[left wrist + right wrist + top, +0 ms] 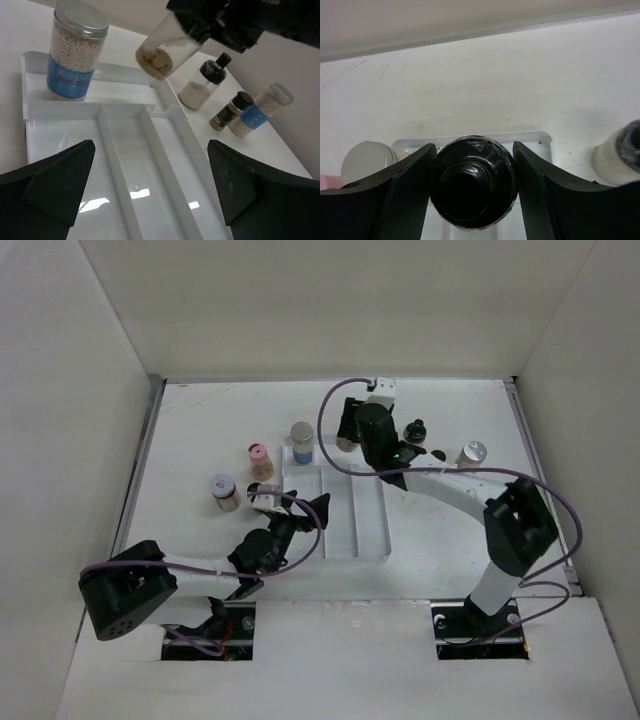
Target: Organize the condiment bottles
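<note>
The bottle is tilted above the tray's far section and would topple if the robot opened its right gripper now, so the right gripper needs to keep holding the bottle, lowering it about 9 cm and moving it about 4 cm to the left, until the bottle's base is inside.
My right gripper (349,433) is shut on a clear black-capped bottle (472,186) with brown chunks (156,59). It holds the bottle tilted over the far right corner of the white tray (370,530). My left gripper (293,500) is open and empty over the tray's near left part (120,150). A silver-capped jar with a blue label (301,441) stands in the tray's far compartment (75,50). A pink-capped bottle (260,460) and a labelled jar (223,491) stand left of the tray.
Right of the tray stand a black-capped bottle with white contents (204,85), a small dark black-capped bottle (230,111) and a silver-capped jar with a blue label (262,112), the last also in the top view (471,453). White walls enclose the table.
</note>
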Tool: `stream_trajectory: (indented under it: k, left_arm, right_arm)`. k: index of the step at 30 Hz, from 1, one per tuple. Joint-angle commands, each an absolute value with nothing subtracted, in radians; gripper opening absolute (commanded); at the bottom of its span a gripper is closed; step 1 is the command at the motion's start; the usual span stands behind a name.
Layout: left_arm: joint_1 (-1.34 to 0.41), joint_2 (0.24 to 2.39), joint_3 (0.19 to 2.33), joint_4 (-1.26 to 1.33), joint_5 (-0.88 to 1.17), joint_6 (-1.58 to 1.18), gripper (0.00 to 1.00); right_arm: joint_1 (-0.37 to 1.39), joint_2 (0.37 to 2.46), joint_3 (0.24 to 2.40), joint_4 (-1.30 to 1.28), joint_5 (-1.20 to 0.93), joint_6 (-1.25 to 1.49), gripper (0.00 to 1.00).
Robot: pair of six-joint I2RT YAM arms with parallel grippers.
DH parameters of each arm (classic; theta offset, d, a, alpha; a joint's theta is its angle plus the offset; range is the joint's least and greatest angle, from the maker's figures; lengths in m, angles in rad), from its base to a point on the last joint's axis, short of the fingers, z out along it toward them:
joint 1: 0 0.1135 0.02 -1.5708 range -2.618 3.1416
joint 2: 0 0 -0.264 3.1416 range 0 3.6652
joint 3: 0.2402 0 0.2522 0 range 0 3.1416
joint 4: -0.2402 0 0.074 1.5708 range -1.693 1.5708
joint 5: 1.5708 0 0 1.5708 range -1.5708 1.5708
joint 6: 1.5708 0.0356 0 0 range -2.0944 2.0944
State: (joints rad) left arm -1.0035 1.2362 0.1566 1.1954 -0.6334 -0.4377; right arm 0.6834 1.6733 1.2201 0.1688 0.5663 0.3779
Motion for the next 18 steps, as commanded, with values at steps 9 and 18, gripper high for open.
stream_trajectory:
  k: [9, 18]
  left_arm:
    - [-1.012, 1.206, 0.138, 1.282, -0.65, -0.463, 1.0]
    - [-1.018, 1.219, 0.146, 1.281, -0.649, -0.466, 1.0]
  right_arm:
    - [0.722, 1.92, 1.419, 0.201, 0.535, 0.4, 0.52]
    - [0.74, 1.925, 1.376, 0.202, 0.548, 0.411, 0.83]
